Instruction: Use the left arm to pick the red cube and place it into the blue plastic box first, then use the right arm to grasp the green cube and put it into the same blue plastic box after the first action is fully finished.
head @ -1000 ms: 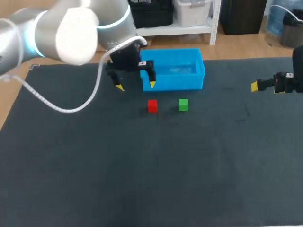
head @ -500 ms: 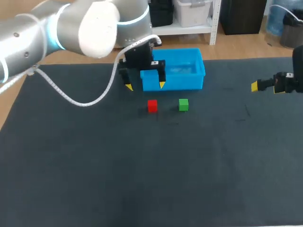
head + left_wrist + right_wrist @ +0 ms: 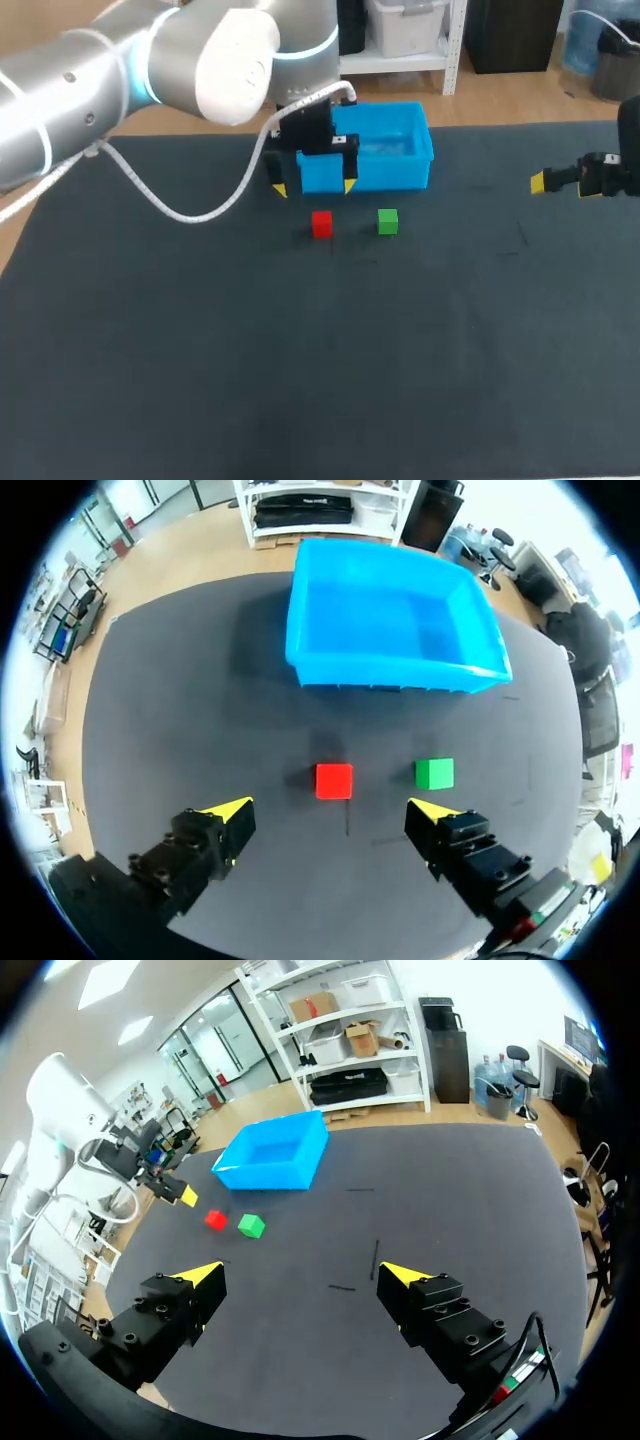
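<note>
I should box the red cube (image 3: 321,223), my left gripper grabbing its opposite sides.
The red cube (image 3: 321,223) and the green cube (image 3: 388,221) lie side by side on the dark table, just in front of the blue plastic box (image 3: 415,150). My left gripper (image 3: 314,187) hangs open above the red cube and before the box front. In the left wrist view the red cube (image 3: 333,780) lies ahead of the open left gripper (image 3: 333,810), midway between its fingers, with the green cube (image 3: 434,773) beside it and the empty box (image 3: 320,645) beyond. My right gripper (image 3: 560,181) stands open at the table's right side; its wrist view shows the right gripper (image 3: 300,1277) open, far from the red cube (image 3: 215,1220), the green cube (image 3: 251,1225) and the box (image 3: 300,1165).
The dark mat (image 3: 320,370) covers the whole table, bare across the front and right. A white cable (image 3: 190,212) loops down from my left arm over the mat, left of the cubes.
My left arm has moved to the right along the box front, bringing its open gripper over the red cube. The right arm and both cubes have stayed put.
</note>
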Controlling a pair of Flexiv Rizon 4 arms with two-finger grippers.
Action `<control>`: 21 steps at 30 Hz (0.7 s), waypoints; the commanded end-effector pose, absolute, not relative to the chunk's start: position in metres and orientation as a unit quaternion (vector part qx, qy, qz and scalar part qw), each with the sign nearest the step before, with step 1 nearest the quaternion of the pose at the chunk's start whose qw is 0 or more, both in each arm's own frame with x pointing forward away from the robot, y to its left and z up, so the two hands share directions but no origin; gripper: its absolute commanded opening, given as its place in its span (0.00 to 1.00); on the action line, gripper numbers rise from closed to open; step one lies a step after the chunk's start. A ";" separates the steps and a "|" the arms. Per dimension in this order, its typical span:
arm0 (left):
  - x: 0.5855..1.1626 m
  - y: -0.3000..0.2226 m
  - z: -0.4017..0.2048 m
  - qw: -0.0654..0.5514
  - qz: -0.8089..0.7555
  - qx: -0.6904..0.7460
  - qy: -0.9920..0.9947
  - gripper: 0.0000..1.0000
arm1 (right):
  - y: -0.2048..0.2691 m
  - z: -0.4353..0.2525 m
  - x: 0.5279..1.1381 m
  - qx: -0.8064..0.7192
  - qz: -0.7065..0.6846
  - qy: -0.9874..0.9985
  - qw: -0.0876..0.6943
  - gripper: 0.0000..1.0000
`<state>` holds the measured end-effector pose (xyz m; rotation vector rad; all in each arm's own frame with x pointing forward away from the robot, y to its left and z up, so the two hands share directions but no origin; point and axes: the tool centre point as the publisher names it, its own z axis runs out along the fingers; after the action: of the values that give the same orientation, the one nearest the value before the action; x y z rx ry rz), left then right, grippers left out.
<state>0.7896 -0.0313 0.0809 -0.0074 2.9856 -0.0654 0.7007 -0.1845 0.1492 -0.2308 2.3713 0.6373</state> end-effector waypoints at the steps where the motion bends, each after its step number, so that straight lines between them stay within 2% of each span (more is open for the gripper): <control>1: 0.790 -0.033 0.068 0.078 -0.024 -0.005 0.997 1.00 | -0.185 0.149 0.701 -0.088 0.243 0.907 0.331 1.00; 21: 0.797 -0.039 0.034 0.080 -0.021 -0.018 0.996 1.00 | -0.185 0.149 0.701 -0.088 0.243 0.907 0.331 1.00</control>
<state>0.7933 -0.0364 0.0378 -0.0510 2.9788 -0.0647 0.7007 -0.1844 0.1492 -0.2308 2.3713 0.6373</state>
